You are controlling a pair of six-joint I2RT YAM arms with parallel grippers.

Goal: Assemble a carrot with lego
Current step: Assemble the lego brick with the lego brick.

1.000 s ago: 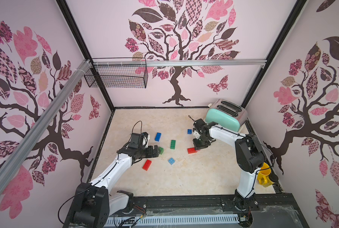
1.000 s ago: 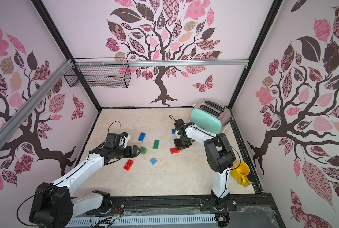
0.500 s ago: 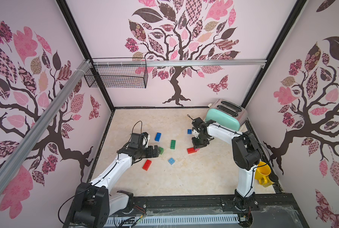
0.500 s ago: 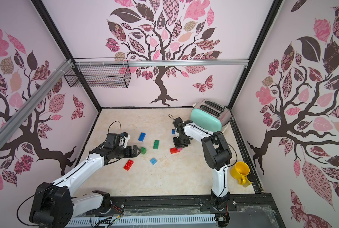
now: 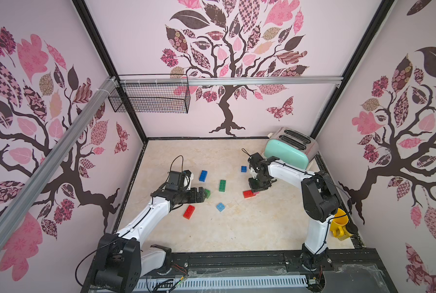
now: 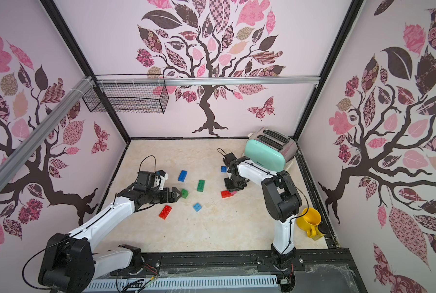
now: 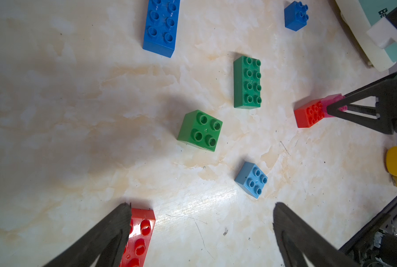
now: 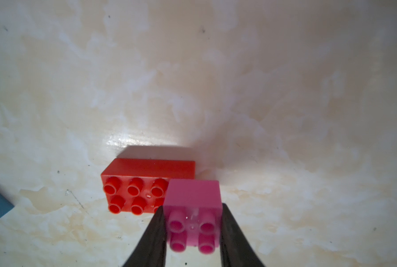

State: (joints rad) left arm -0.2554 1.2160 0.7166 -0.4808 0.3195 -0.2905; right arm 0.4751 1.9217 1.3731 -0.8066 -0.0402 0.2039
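My right gripper is ready to open now. The pink square brick (image 8: pixel 193 196) is resting over one end of the red oblong brick, so it would stay there.
The lego lies loose on the marble floor, and no joined carrot stack is in view. My right gripper (image 8: pixel 193 207) is shut on a pink square brick (image 8: pixel 193 196), which overlaps one end of a red oblong brick (image 8: pixel 142 175); whether it is pressed on I cannot tell. In both top views the right gripper (image 5: pixel 258 187) stands over that red brick (image 5: pixel 248 194). My left gripper (image 7: pixel 201 205) is open and holds nothing. It sits just short of a small green brick (image 7: pixel 200 130), with a second red oblong brick (image 7: pixel 139 231) beside one finger.
Around them lie a green oblong brick (image 5: pixel 222 185), a blue oblong brick (image 5: pixel 203 175), a small dark blue brick (image 5: pixel 243 169) and a light blue brick (image 5: pixel 220 206). A mint toaster (image 5: pixel 288 149) stands at the back right. A yellow mug (image 5: pixel 338 224) sits by the right wall, and a wire basket (image 5: pixel 151 97) hangs high on the back wall.
The right arm shifts only slightly and stays over the red brick with the pink brick held. The left arm has not moved.
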